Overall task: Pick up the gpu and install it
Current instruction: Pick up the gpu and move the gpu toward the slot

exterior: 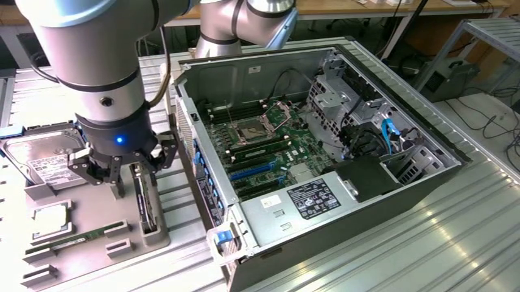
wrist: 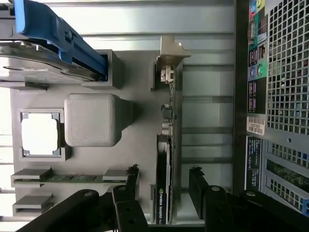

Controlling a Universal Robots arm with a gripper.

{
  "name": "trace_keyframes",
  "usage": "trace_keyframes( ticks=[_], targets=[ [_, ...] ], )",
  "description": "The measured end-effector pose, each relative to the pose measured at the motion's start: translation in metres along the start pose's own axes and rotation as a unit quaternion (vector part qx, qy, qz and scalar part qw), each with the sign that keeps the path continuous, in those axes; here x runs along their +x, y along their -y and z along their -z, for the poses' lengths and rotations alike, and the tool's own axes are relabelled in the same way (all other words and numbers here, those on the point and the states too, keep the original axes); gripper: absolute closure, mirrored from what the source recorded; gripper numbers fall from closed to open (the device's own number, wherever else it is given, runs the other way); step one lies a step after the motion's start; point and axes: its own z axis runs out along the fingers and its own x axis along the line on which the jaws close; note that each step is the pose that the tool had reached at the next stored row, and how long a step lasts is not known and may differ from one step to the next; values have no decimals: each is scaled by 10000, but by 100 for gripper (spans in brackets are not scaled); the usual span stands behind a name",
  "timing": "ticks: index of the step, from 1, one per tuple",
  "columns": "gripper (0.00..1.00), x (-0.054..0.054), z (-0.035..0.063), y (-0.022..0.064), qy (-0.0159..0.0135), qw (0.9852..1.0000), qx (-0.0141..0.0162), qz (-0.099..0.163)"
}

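My gripper lowers before it closes on the GPU. My open fingers hover above the GPU's top edge (wrist: 164, 174), so closing now would miss it.
The gpu (exterior: 147, 204) stands on its edge in a slot of the grey holder tray (exterior: 96, 210), beside the open computer case (exterior: 325, 152). In the wrist view the gpu (wrist: 167, 145) shows edge-on, a thin black board with its silver end bracket (wrist: 171, 54) at the far end. My gripper (exterior: 134, 175) hangs just above the card and is open. The gripper (wrist: 163, 181) straddles the card, one black finger (wrist: 130, 180) on each side, with a gap between each finger and the board.
The tray also holds a silver hard drive (exterior: 45, 155) with a blue clip (wrist: 58, 34), a square cpu (wrist: 41, 133) and a slim memory stick (wrist: 72, 178). The case's rear panel (wrist: 285, 96) stands close to the gpu. Inside lies the motherboard (exterior: 268, 152).
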Motion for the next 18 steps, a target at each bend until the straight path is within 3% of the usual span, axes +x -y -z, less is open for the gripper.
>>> trace_keyframes(
  ticks=[10, 18],
  targets=[
    [46, -2, -184, 50, 1, 10000, -1, -1],
    [46, -2, -228, 52, 0, 10000, 4, 0]
  ],
)
